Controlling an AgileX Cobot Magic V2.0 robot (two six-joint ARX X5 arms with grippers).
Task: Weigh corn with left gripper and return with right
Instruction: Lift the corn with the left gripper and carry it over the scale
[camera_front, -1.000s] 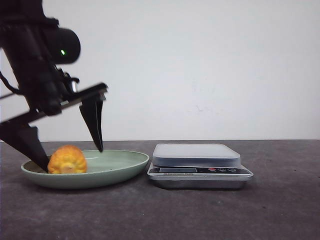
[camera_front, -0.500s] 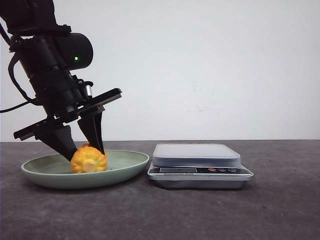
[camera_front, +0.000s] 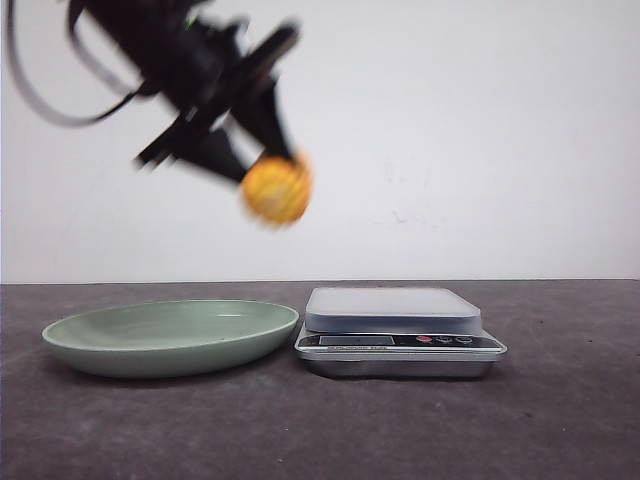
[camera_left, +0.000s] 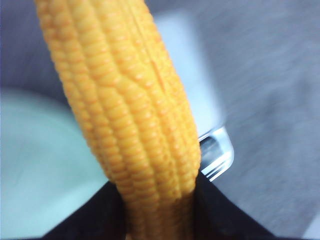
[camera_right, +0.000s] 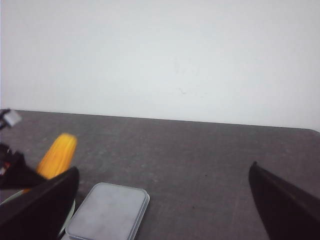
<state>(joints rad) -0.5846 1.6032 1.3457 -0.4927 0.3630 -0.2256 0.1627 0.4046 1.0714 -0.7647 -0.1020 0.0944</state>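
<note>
The corn is high in the air, still to the left of the silver kitchen scale, and would fall if the left gripper opened now, so the robot should first carry the corn over the scale and lower it.
My left gripper (camera_front: 262, 165) is shut on the corn (camera_front: 276, 189), an orange-yellow cob piece, and holds it high in the air between the green plate (camera_front: 170, 337) and the scale (camera_front: 395, 310). The view is blurred by motion. In the left wrist view the corn (camera_left: 130, 110) fills the frame, clamped between the black fingers (camera_left: 220, 215). In the right wrist view the corn (camera_right: 57, 155) shows at the left. My right gripper (camera_right: 162, 200) is open and empty, hanging above the table beside the scale (camera_right: 107, 210). It is out of the front view.
The green plate (camera_front: 230, 345) lies at the left of the dark table with nothing on it. The silver kitchen scale's display and buttons (camera_front: 400, 342) face the front. A white wall stands behind.
My left gripper closed on the corn in the plate, then lifted it up and to the right, toward the scale. The plate now holds nothing.
</note>
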